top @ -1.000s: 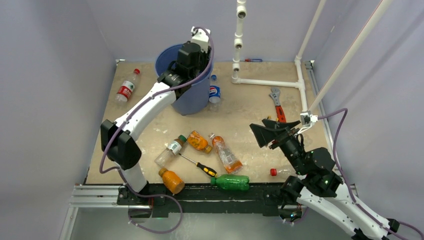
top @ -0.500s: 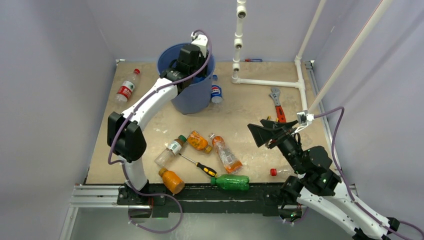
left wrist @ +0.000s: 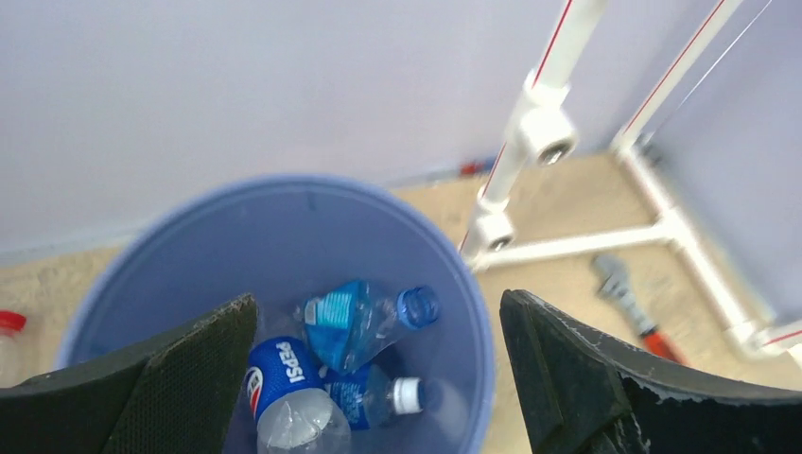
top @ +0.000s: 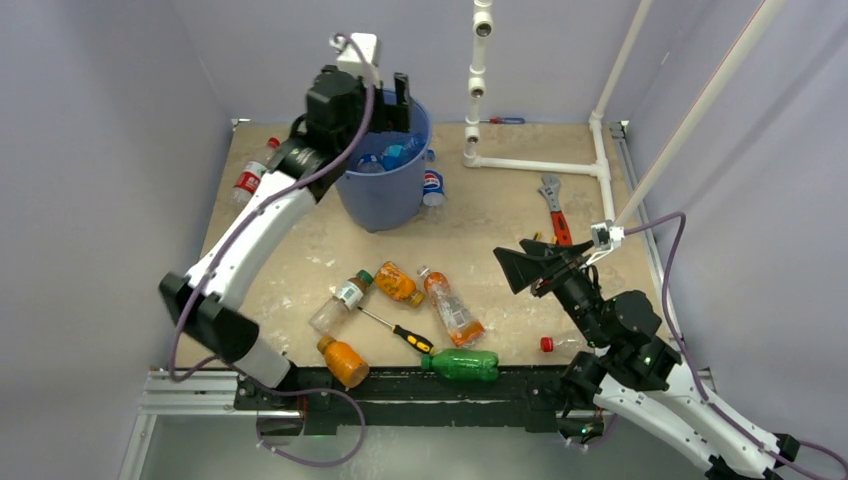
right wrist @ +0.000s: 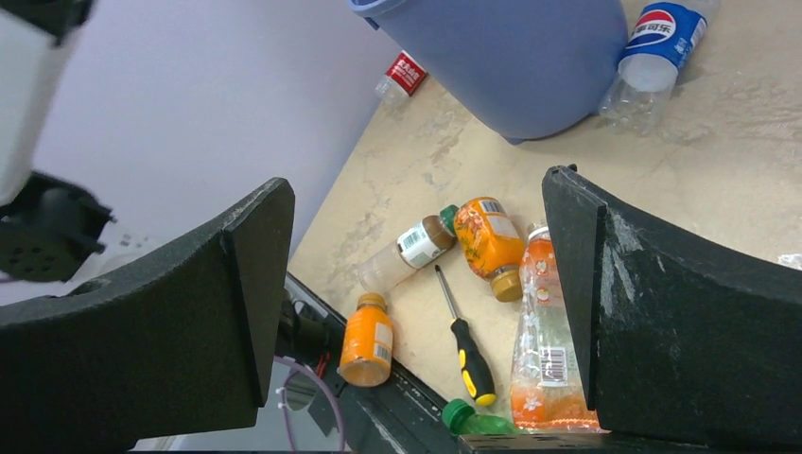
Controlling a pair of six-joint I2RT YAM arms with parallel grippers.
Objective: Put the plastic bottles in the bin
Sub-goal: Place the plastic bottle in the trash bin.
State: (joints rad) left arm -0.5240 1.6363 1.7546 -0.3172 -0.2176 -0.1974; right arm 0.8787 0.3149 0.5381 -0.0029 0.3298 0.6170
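Note:
I need to grab the orange-labelled clear bottle by its middle body (top: 450, 304) (right wrist: 549, 345) with my right gripper next. The bottle's neck then stays free for my left gripper to grab.
My left gripper (top: 393, 103) (left wrist: 378, 301) hangs open above the blue bin (top: 385, 200) (left wrist: 284, 184), holding nothing. Three plastic bottles lie inside: a Pepsi one (left wrist: 284, 388), a blue-capped one (left wrist: 355, 322) and a white-capped one (left wrist: 378, 397). On the table lie a red-label bottle (top: 252, 175), a Pepsi bottle (top: 430, 185) beside the bin, a green-capped clear bottle (top: 340, 300), orange bottles (top: 397, 283) (top: 343, 360), a long orange bottle (top: 452, 310) and a green bottle (top: 462, 365). My right gripper (top: 525, 268) (right wrist: 416, 189) stands open and empty to their right.
A yellow-and-black screwdriver (top: 400, 333) lies among the near bottles. A red-handled wrench (top: 553, 208) and a white pipe frame (top: 540, 165) occupy the far right. A clear bottle with a red cap (top: 546, 344) lies near the right arm. Walls close in the left, back and right.
My left gripper has risen out of the bin, shifted left and opened its jaws. Bottles now show inside the bin. The right arm has hardly moved.

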